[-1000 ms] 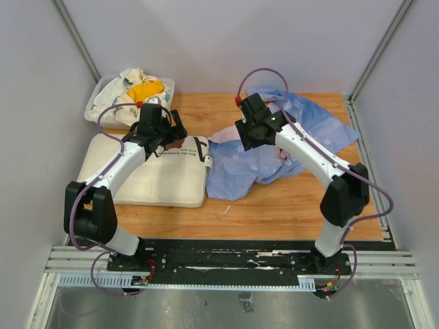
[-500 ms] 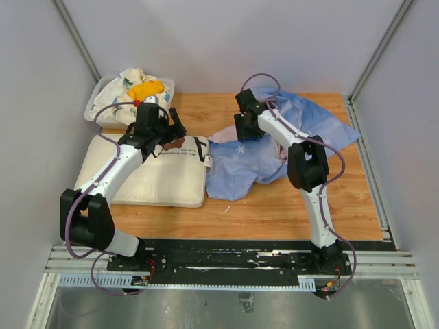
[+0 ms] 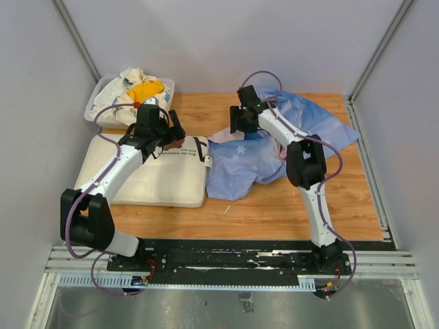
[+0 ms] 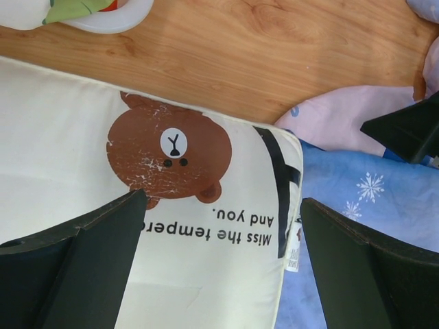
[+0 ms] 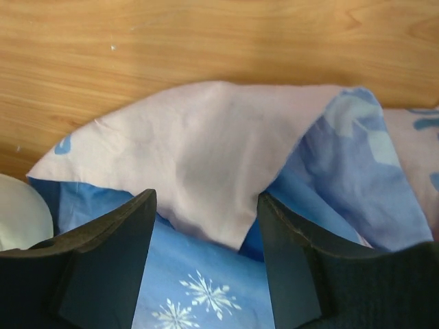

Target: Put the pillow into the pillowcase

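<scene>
The pink flap is still below my right gripper's fingers, which stop above the folded cloth on either side in the right wrist view. My right gripper needs to come down before it closes on the flap.
The cream pillow lies flat at the left, its bear face and black strap toward the middle. The light-blue pillowcase lies crumpled at the right, with a pale pink flap turned up at its far-left edge. My left gripper hovers open over the pillow's far right corner, its jaws wide apart. My right gripper is open just above the pink flap, its fingers on either side of the flap, holding nothing.
A white tray with a white-and-yellow cloth bundle stands at the back left, just beyond the pillow. Grey walls close in on three sides. Bare wooden tabletop shows in front of the pillowcase.
My right arm has swung back and left, bringing its gripper to the far-left edge of the pillowcase. The left gripper has stayed over the pillow's corner.
</scene>
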Tool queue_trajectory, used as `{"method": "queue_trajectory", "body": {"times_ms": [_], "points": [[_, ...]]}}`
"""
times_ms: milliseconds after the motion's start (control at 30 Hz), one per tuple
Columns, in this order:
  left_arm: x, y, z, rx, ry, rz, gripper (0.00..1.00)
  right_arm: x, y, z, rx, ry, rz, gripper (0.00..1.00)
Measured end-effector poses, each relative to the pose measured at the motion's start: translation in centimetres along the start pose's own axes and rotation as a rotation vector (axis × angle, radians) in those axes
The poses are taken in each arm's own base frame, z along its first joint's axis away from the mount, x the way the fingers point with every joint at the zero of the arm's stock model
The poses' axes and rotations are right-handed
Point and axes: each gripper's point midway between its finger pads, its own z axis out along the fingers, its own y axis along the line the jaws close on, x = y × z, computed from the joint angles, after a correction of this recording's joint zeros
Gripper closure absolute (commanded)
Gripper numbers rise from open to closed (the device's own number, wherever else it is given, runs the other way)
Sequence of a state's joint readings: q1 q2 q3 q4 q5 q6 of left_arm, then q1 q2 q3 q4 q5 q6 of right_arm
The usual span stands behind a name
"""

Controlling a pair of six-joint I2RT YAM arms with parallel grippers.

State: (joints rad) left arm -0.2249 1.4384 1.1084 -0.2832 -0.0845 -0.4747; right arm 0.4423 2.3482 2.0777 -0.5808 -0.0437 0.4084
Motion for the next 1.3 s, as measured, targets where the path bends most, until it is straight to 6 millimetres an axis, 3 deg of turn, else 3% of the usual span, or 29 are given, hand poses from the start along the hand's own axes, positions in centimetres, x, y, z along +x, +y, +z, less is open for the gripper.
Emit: {"method": "queue_trajectory", "body": {"times_ms": [167, 267, 400, 500, 700, 800, 900, 967, 1133, 1200, 1300], "points": [[0.1, 0.3, 0.0, -0.011, 0.001, 0.004, 0.01, 0.0, 0.6, 1.7, -0.027, 0.006, 0.024, 0.35], [0.3, 0.4, 0.1, -0.016, 0.005, 0.005, 0.01, 0.7, 0.5, 2.3, -0.027, 0.027, 0.035, 0.41], [0.4, 0.5, 0.1, -0.019, 0.008, 0.005, 0.01, 0.7, 0.5, 2.3, -0.028, 0.028, 0.036, 0.80], [0.4, 0.5, 0.1, -0.019, 0.008, 0.005, 0.01, 0.9, 0.5, 2.4, -0.027, 0.032, 0.039, 0.99], [0.4, 0.5, 0.0, -0.018, 0.007, 0.005, 0.01, 1.4, 0.2, 2.3, -0.019, 0.040, 0.037, 1.00], [0.4, 0.5, 0.0, -0.017, 0.008, 0.004, 0.01, 0.4, 0.3, 0.6, -0.011, 0.022, 0.023, 0.99], [0.4, 0.4, 0.0, -0.016, 0.008, 0.004, 0.01, -2.5, 0.7, -3.0, -0.015, -0.044, 0.008, 0.99], [0.4, 0.4, 0.0, -0.016, 0.008, 0.000, 0.01, -5.7, 1.0, -6.8, -0.027, -0.132, 0.004, 0.99], [0.3, -0.1, 0.0, 0.006, 0.010, -0.012, 0.01, -14.4, 1.1, -20.0, -0.075, -0.441, 0.016, 0.99], [0.0, -0.7, -0.1, 0.032, 0.008, -0.023, 0.00, -16.4, 0.9, -25.5, -0.094, -0.554, 0.015, 0.99], [-0.3, -1.8, -0.2, 0.084, 0.002, -0.033, 0.01, -17.4, 0.8, -31.6, -0.114, -0.667, 0.009, 0.99]]}}
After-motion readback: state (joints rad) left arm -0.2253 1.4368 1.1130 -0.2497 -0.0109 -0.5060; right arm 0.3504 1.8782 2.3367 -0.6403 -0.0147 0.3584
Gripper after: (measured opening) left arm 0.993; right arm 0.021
